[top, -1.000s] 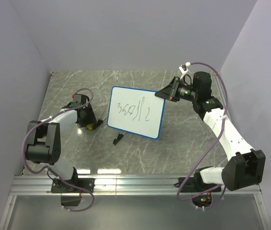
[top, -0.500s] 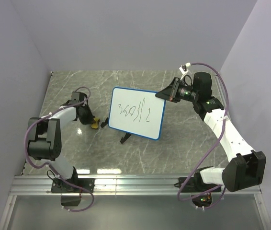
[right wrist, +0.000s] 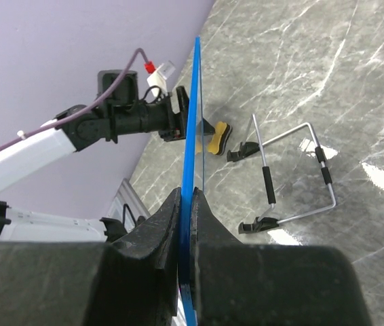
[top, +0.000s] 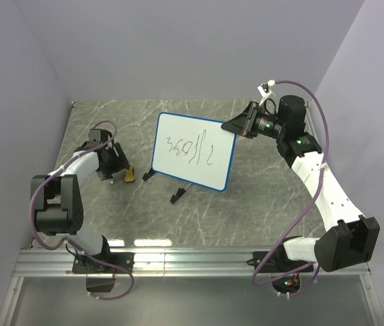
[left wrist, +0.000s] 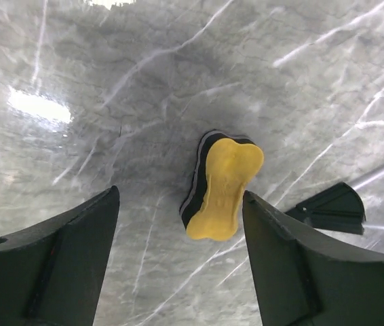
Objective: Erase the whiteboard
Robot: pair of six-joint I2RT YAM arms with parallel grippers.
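Note:
The left gripper will next grab the eraser by its narrow yellow middle (top: 129,174), so the eraser's black base stays free to wipe the whiteboard (top: 193,152).
The whiteboard (top: 193,152), white with a blue rim and dark scribbles, is held tilted above the table. My right gripper (top: 234,126) is shut on its top right corner; the right wrist view shows the blue rim (right wrist: 190,136) edge-on between the jaws. Its wire stand with black feet (right wrist: 294,183) rests on the table below. A small yellow eraser with a black base (left wrist: 220,185) lies on the marble table left of the board, also in the top view (top: 129,176). My left gripper (left wrist: 178,272) is open, just short of the eraser, not touching it.
The grey marble table (top: 260,197) is walled by purple panels at left, back and right. A metal rail (top: 192,261) runs along the near edge. One black stand foot (left wrist: 331,209) shows right of the eraser.
My left gripper has drawn back to the left, leaving the eraser on the table. My right gripper has lifted the whiteboard slightly up and away.

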